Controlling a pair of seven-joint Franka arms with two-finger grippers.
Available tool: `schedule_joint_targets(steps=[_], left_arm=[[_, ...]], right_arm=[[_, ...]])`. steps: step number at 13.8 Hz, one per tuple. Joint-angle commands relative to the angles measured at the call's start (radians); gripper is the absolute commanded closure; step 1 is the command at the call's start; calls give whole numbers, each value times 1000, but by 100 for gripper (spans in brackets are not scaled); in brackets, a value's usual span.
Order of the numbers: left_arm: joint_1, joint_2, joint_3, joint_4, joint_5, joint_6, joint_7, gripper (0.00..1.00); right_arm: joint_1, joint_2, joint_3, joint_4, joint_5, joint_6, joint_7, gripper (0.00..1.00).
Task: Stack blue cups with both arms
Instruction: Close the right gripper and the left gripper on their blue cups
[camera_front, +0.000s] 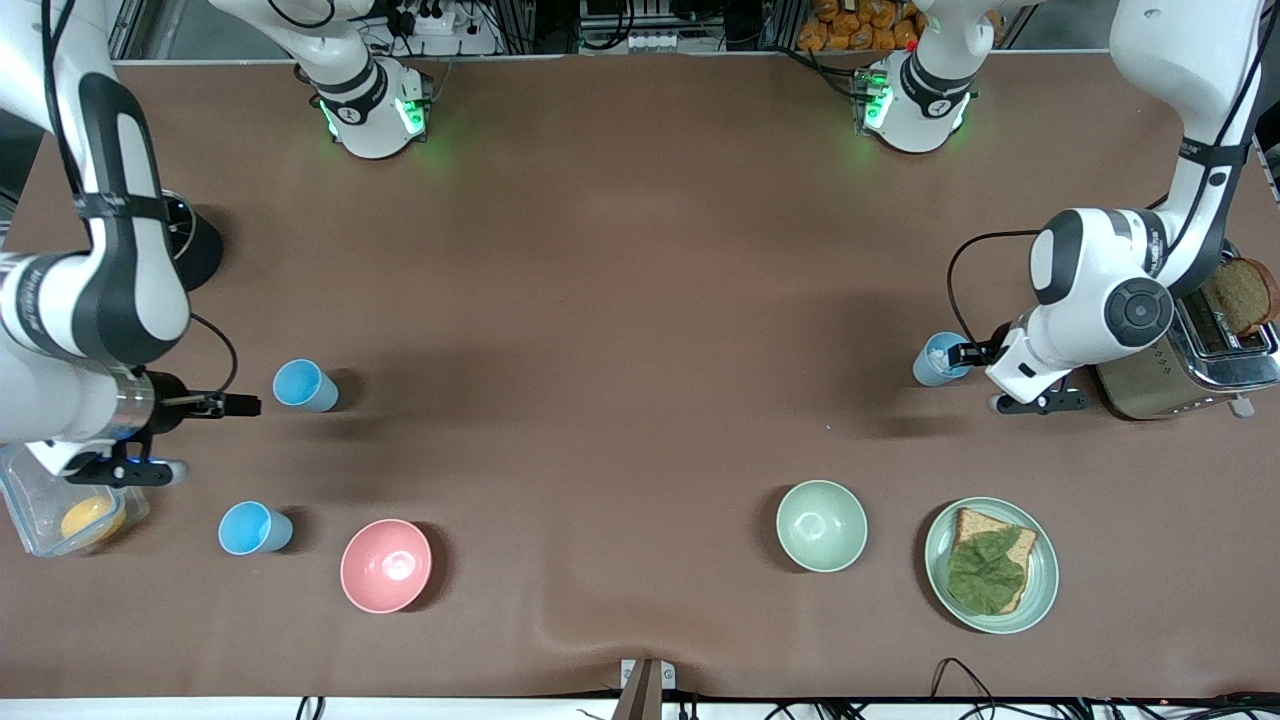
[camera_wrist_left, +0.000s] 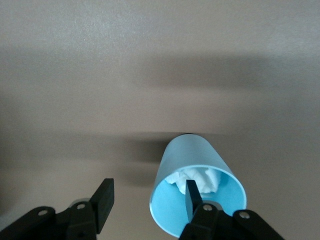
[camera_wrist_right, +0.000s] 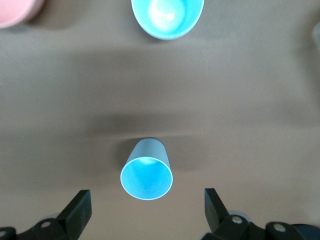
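Observation:
I need to stack the sky-blue cup with the other blue cup, so I should next grab it by its rim (camera_front: 296, 360) with my right gripper.
A sky-blue cup (camera_front: 305, 386) stands upright toward the right arm's end of the table. My right gripper (camera_front: 243, 405) is well above the table, open and empty. In the right wrist view the cup (camera_wrist_right: 146, 172) sits just ahead of the gap of the right gripper (camera_wrist_right: 146, 198), apart from both fingers. A duller grey-blue cup (camera_front: 938, 360) with white crumpled paper in it stands toward the left arm's end. My left gripper (camera_front: 962, 352) is open at its rim. In the left wrist view of the left gripper (camera_wrist_left: 148, 188), one finger (camera_wrist_left: 191, 195) is inside the cup (camera_wrist_left: 192, 162) and the other is outside.
A brighter blue cup (camera_front: 255, 528) and a pink bowl (camera_front: 386, 565) stand nearer the front camera than the sky-blue cup. A green bowl (camera_front: 821, 525), a plate (camera_front: 1040, 590) with bread and lettuce, a toaster (camera_front: 1185, 365) and a clear container (camera_front: 45, 515) also stand there.

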Motion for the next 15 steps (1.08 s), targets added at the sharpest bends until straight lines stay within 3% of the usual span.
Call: schedule_joint_targets(steps=[1,4,8,13,15], left_arm=[[9,13,-9,-5,20,19,10,41],[9,27,-10,-5,20,21,8,56],[9,36,-12,-4,15,21,4,100],[9,-1,-24,12,-17,-5,10,100],[7,-30,-76,54,-92,-95,8,100]], right_arm=[[-2,-19,6,-76,-21,25,-5,0],[-5,-45,8,-224,-21,140,-6,0],[-14,-44,8,-308,-21,228,-8,0],[-33,-22,9,-340,-19,243,-51,0],[-34,-18,8,-363,-19,286,-51,0]])
